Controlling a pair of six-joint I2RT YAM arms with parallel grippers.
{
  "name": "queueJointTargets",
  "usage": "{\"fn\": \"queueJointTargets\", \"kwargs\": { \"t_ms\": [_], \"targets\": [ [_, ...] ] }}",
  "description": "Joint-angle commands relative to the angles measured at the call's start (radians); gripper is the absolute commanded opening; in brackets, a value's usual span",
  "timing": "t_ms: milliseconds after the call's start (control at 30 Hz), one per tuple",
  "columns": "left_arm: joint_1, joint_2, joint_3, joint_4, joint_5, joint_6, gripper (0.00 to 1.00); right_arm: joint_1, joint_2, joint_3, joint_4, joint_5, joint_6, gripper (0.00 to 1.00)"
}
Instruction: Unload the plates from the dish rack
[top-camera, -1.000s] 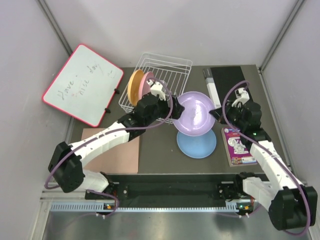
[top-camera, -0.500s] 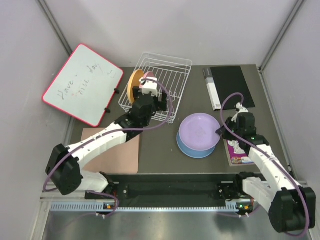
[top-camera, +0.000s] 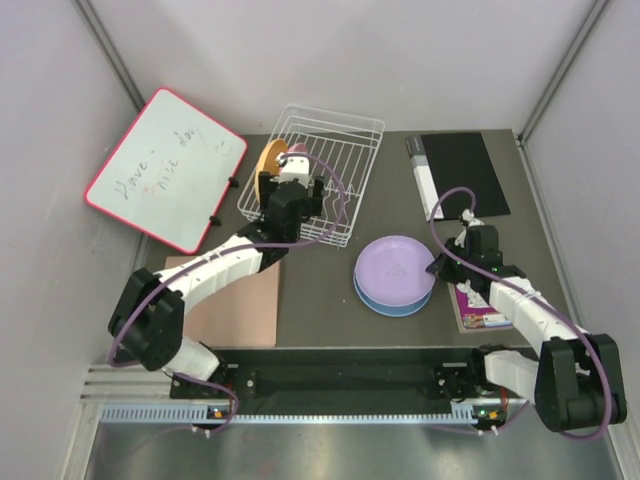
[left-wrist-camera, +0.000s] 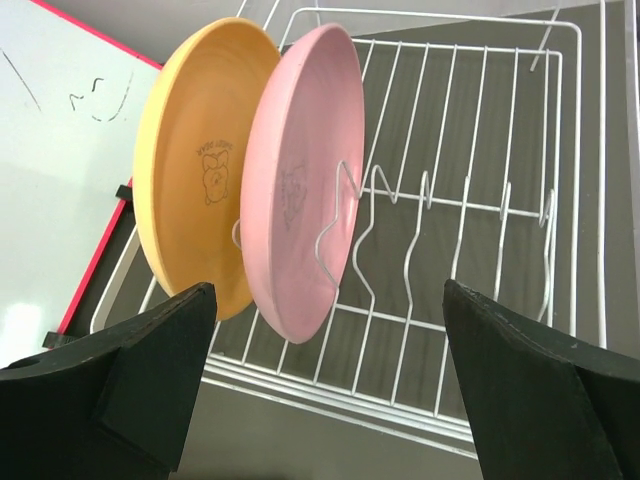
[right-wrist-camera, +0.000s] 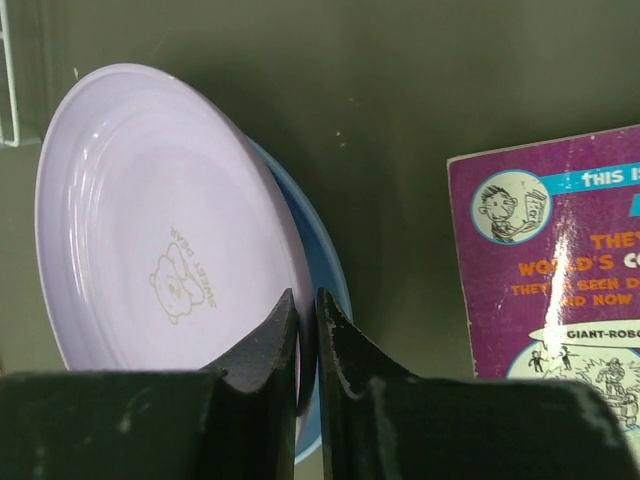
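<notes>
My left gripper picks up the pink plate by its lower rim (left-wrist-camera: 284, 322) next, leaving the plate's opposite rim free to slip out of the rack.
The white dish rack (top-camera: 352, 150) stands at the back middle of the table. The orange-yellow plate (left-wrist-camera: 190, 180) and the pink plate (left-wrist-camera: 300, 190) stand upright in its left end, between the rack's divider wires (left-wrist-camera: 480, 200). My left gripper (left-wrist-camera: 328, 292) is open wide just in front of the pink plate's lower edge and touches nothing. In the top view it (top-camera: 290, 185) is at the rack's front left, beside the orange-yellow plate (top-camera: 268, 160). The purple plate (top-camera: 393, 263) is held tilted just over the light blue plate (top-camera: 400, 303). My right gripper (right-wrist-camera: 305, 300) is shut on the purple plate's (right-wrist-camera: 150, 220) right rim, above the light blue plate (right-wrist-camera: 322, 260).
A red-framed whiteboard (top-camera: 165, 165) leans at the left. A black folder (top-camera: 460, 170) lies at the back right. A purple book (top-camera: 478, 300) lies right of the light blue plate, close to the right gripper. A brown mat (top-camera: 235, 305) lies at the front left.
The right gripper has brought the purple plate down and forward over the light blue plate. The left gripper has moved back to the rack's left end, facing the pink plate.
</notes>
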Motion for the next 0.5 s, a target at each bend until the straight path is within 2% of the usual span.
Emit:
{"fn": "queueJointTargets", "kwargs": {
  "t_ms": [0,33,67,133,167,267,367,467],
  "targets": [
    [0.031,0.014,-0.004,0.096,0.017,-0.017,0.99,0.007,0.005,0.0,0.073,-0.045,-0.018,0.13],
    [0.034,0.022,-0.004,0.105,0.023,-0.017,0.99,0.005,0.005,0.002,0.072,-0.048,-0.021,0.18],
    [0.04,0.025,-0.003,0.107,0.025,-0.015,0.99,0.007,0.004,0.005,0.067,-0.045,-0.025,0.3],
    [0.053,0.039,0.002,0.113,0.029,-0.011,0.99,0.007,-0.002,0.013,0.047,-0.042,-0.031,0.38],
    [0.057,0.046,0.006,0.117,0.036,-0.011,0.99,0.008,-0.005,0.025,0.035,-0.034,-0.032,0.51],
    [0.077,0.065,0.011,0.125,0.045,-0.011,0.99,0.009,-0.024,0.053,-0.016,0.007,-0.038,0.68],
    [0.093,0.082,0.018,0.142,0.048,-0.009,0.99,0.022,-0.053,0.096,-0.085,0.104,-0.041,0.73],
    [0.105,0.097,0.026,0.163,0.04,0.014,0.99,0.03,-0.104,0.123,-0.122,0.173,-0.055,0.75]
  ]
}}
